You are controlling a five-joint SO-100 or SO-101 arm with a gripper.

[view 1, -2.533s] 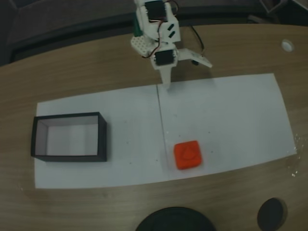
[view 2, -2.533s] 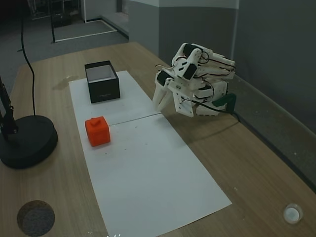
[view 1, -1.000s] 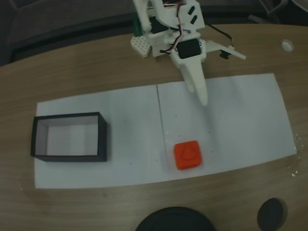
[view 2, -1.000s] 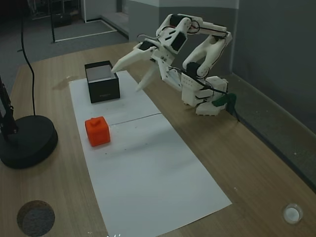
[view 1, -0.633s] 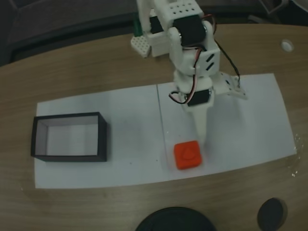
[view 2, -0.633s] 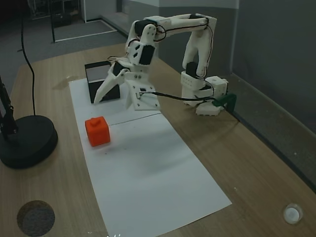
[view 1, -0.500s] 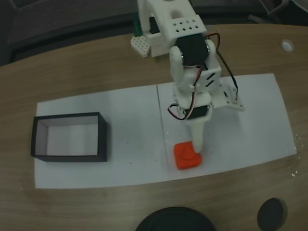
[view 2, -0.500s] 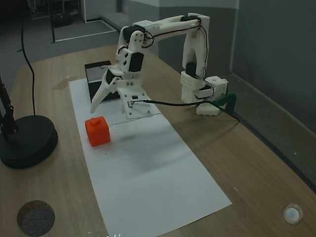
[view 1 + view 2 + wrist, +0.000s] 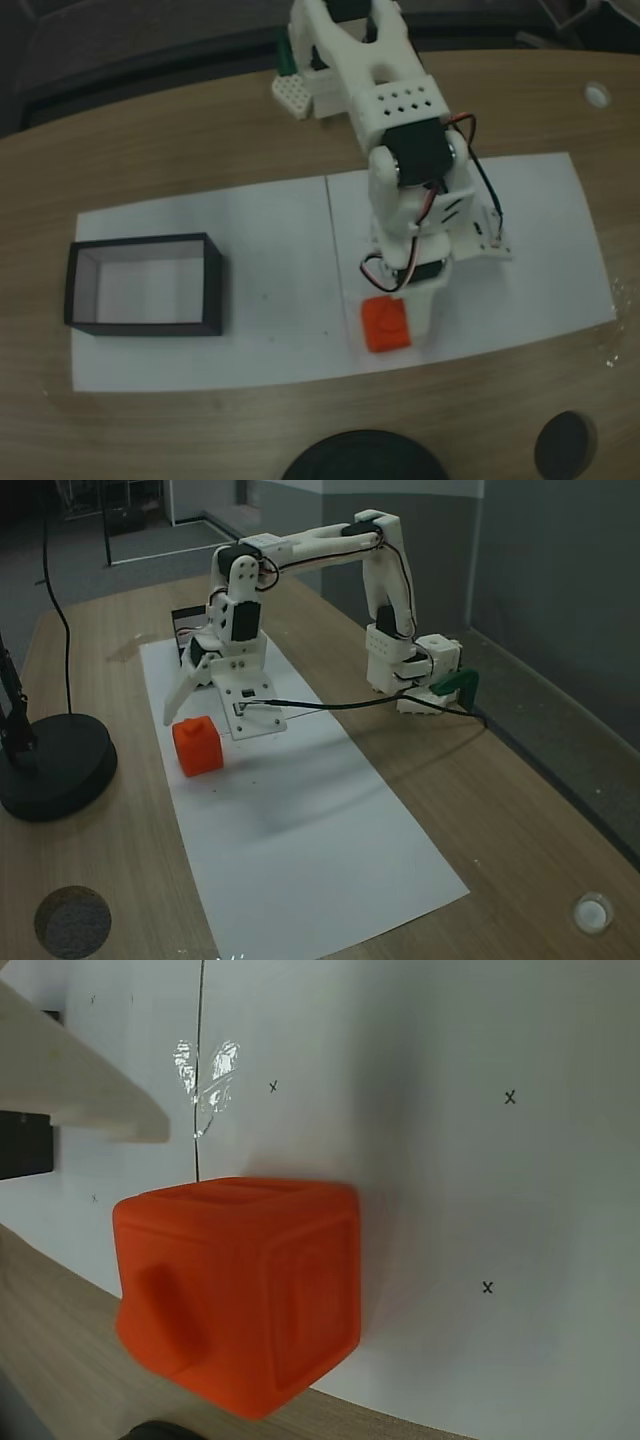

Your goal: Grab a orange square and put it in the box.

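Note:
My gripper grabs the orange square by its body (image 9: 383,322) next, to put it in the box (image 9: 145,285).
The orange square (image 9: 385,326) lies on the white paper near the table's front edge, and it also shows in another fixed view (image 9: 197,746). My gripper (image 9: 458,287) hangs open just over and beside it, jaws spread wide (image 9: 220,725). One long white finger (image 9: 176,702) points down close to the block; whether it touches is unclear. In the wrist view the orange square (image 9: 240,1290) is large and close, with a finger (image 9: 70,1090) at upper left. The box (image 9: 145,285) stands empty far to the left, well clear of the arm.
A large black round base (image 9: 55,765) and a small dark disc (image 9: 565,445) sit near the table's front edge. A white cap (image 9: 597,94) lies at the far right corner. The arm's base (image 9: 410,670) stands at the back edge.
The arm unfolded from its tucked pose and swung forward and slightly up, bringing the open gripper to the orange square. The block and box have not moved.

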